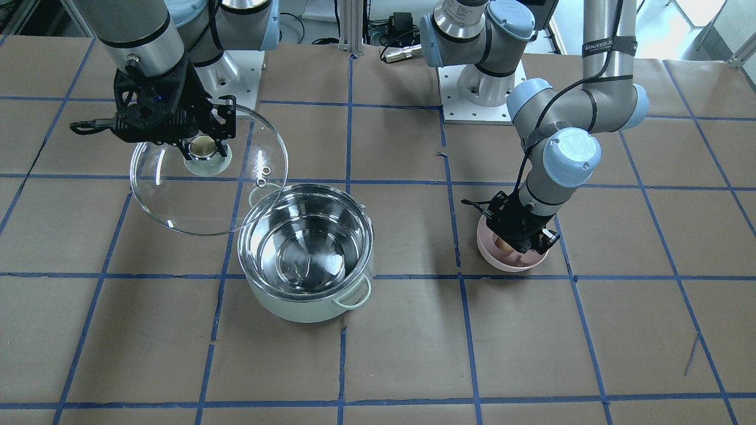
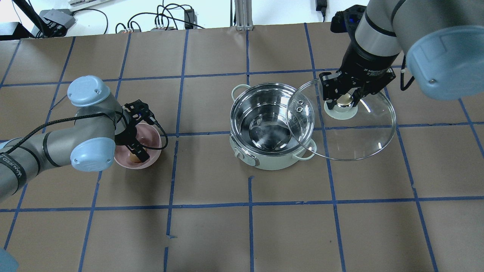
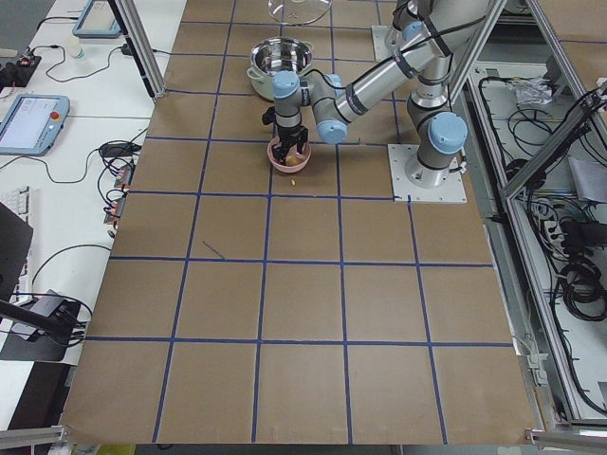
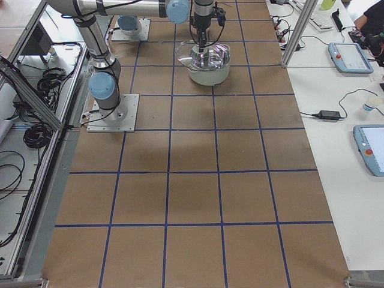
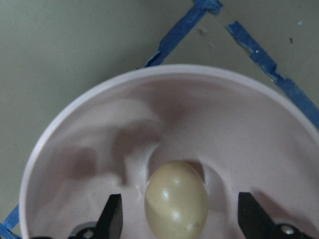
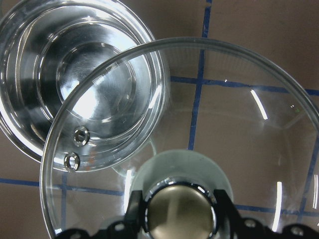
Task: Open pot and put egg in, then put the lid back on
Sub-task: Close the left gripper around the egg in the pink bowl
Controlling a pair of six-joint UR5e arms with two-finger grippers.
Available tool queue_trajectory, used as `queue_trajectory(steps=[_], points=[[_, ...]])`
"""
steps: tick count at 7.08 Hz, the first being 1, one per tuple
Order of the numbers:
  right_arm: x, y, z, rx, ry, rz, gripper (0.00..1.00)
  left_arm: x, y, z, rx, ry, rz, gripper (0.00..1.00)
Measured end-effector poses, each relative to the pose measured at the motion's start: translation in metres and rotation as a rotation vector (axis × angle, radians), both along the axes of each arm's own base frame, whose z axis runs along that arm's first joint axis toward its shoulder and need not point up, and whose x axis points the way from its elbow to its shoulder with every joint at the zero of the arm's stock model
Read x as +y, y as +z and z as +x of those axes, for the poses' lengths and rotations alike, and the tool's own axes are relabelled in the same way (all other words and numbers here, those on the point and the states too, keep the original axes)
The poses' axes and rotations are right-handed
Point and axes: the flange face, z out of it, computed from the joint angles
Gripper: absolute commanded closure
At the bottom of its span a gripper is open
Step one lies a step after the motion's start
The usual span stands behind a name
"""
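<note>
The brown egg needs to go into the open pot (image 1: pixel 305 244), so my left gripper should next grip the egg around its rounded middle (image 1: pixel 504 245).
The mint-green pot (image 2: pixel 264 160) stands uncovered mid-table, its steel inside bare (image 1: pixel 307 254). My right gripper (image 2: pixel 345 99) is shut on the knob (image 6: pixel 179 211) of the glass lid (image 2: pixel 355 136). It holds the lid tilted in the air beside the pot, with the lid's edge overlapping the pot's rim. The tan egg (image 5: pixel 176 199) lies in a pink bowl (image 2: pixel 151 138). My left gripper (image 5: pixel 179 219) is lowered into that bowl and open. One of its fingers (image 5: pixel 112 219) stands on each side of the egg, with a gap on both sides.
The pink bowl (image 1: pixel 493 257) sits about one tape square from the pot, on the robot's left. Brown paper with a blue tape grid covers the table. The arm bases (image 1: pixel 481 88) stand at the robot's edge. Desks with tablets (image 3: pixel 33 118) flank the table's side opposite the arm bases.
</note>
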Motion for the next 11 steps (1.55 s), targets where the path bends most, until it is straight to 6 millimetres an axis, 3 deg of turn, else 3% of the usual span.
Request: queue_trajectory(steps=[4, 7, 11], points=[[0.0002, 0.0006, 0.0013, -0.003, 0.002, -0.002, 0.91, -0.0012, -0.0018, 0.0010, -0.011, 0.040, -0.012, 0.74], [0.0022, 0.0060, 0.0072, -0.040, 0.003, -0.011, 0.91, -0.0013, -0.0020, 0.0011, -0.012, 0.047, -0.012, 0.87], [0.0015, 0.0027, 0.0035, -0.039, 0.007, -0.005, 0.91, -0.0034, 0.0076, 0.0014, -0.016, 0.056, -0.032, 0.91]])
